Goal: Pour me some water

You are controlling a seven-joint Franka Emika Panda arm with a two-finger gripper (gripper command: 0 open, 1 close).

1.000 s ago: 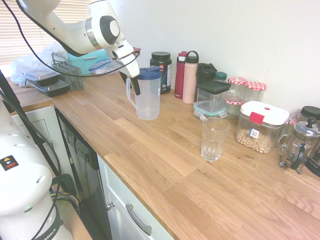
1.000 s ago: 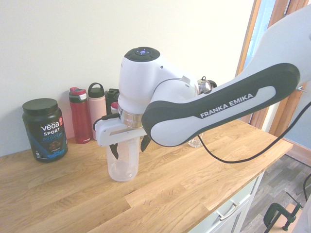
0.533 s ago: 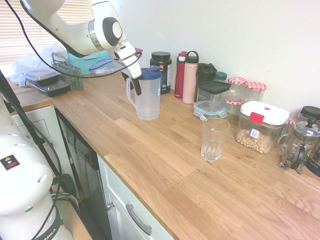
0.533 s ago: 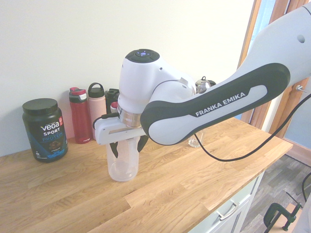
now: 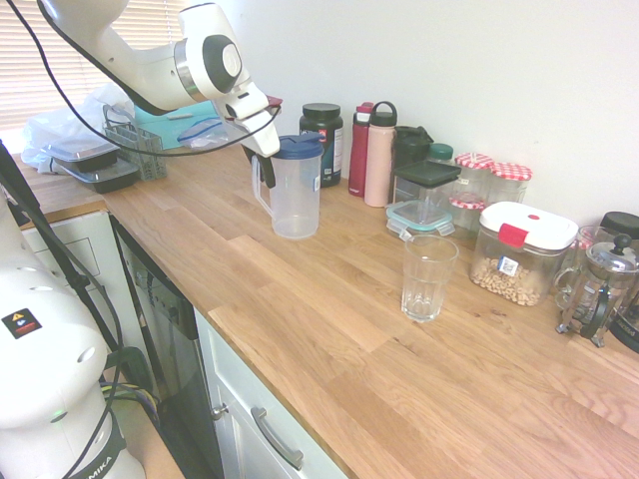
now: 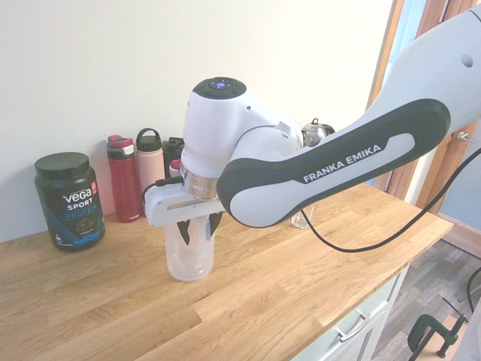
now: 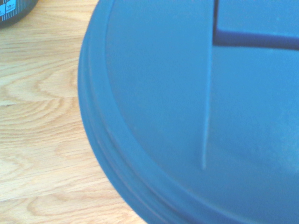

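The robot's gripper will next grab the pitcher by its narrow handle to pour, because the pitcher's round body [image 6: 189,261] is wider than the gap between the robot's fingers.
A clear plastic pitcher [image 5: 298,195] with a blue lid [image 7: 187,102] stands upright on the wooden counter [image 5: 329,329]. I cannot make out a water level in it. My gripper [image 5: 266,172] hangs at the pitcher's handle, on the side away from the glass. In the second exterior view the gripper [image 6: 195,229] has its two dark fingers either side of the handle, with a narrow gap still showing between them, so it is open. The pitcher [image 6: 189,259] rests on the wood. An empty drinking glass [image 5: 428,276] stands apart from it, further along the counter.
Along the wall stand a black protein tub [image 5: 321,140], a red bottle [image 5: 359,150], a pink bottle [image 5: 379,155], storage boxes [image 5: 422,195] and a lidded jar of nuts [image 5: 519,254]. A French press [image 5: 597,289] is at the far right. Trays [image 5: 95,165] sit by the window.
The fingers have drawn in from wide apart to a narrow gap around the pitcher's handle. The arm and the pitcher have stayed in place.
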